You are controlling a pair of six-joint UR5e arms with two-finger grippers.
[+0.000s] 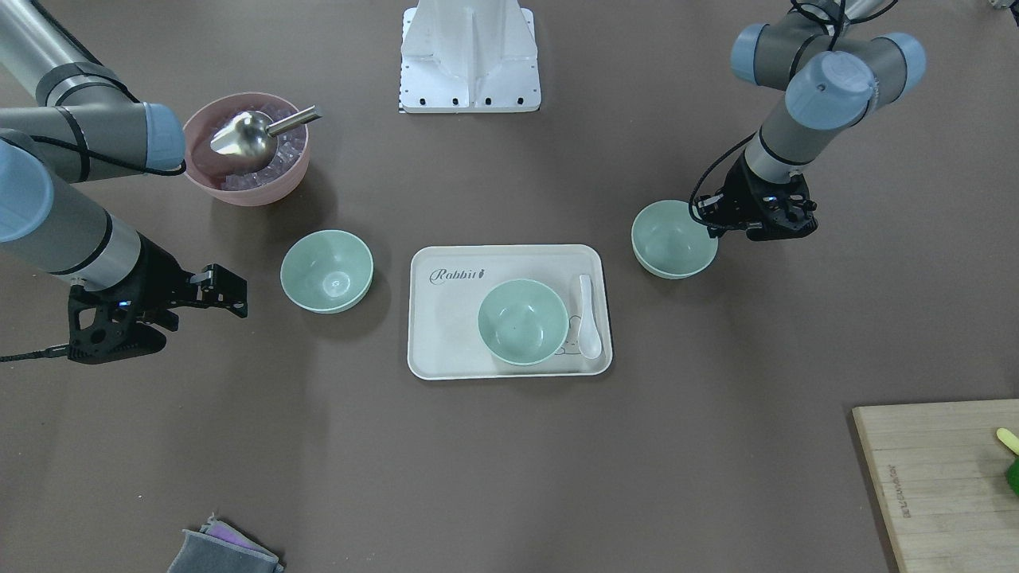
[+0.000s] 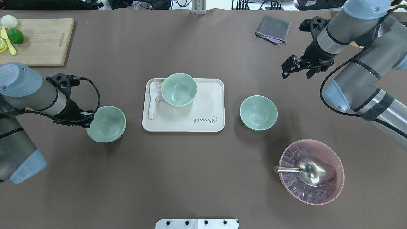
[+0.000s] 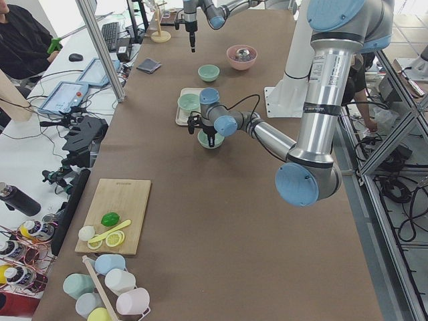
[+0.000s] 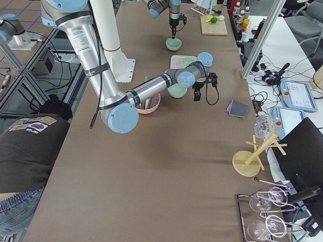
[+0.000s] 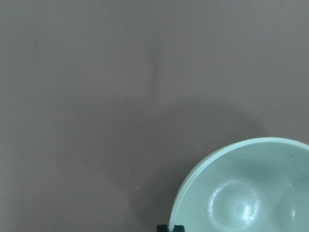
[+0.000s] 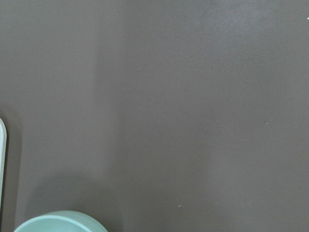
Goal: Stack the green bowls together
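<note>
I should next use my right gripper to grab the second green bowl by its rim [image 1: 650, 213], so it can stack that bowl into the bowl on the white tray [image 1: 522, 321].
Three pale green bowls are in view. One bowl [image 2: 179, 89] stands on the white tray [image 2: 203, 122] next to a white spoon [image 2: 152, 99]. A second bowl [image 2: 258, 113] sits on the table right of the tray. The third bowl [image 2: 106, 124] is left of the tray. My left gripper [image 2: 87, 119] is at its left rim, fingers close together on the rim, seen also in the front view [image 1: 711, 221] and the left wrist view [image 5: 170, 227]. My right gripper [image 2: 295, 73] is open and empty, above the table beyond the second bowl.
A pink bowl [image 2: 337, 159] of ice cubes with a metal scoop [image 2: 310, 170] stands at the near right. A wooden cutting board [image 2: 38, 41] with lime pieces is at the far left. A grey cloth [image 2: 272, 28] lies at the far right.
</note>
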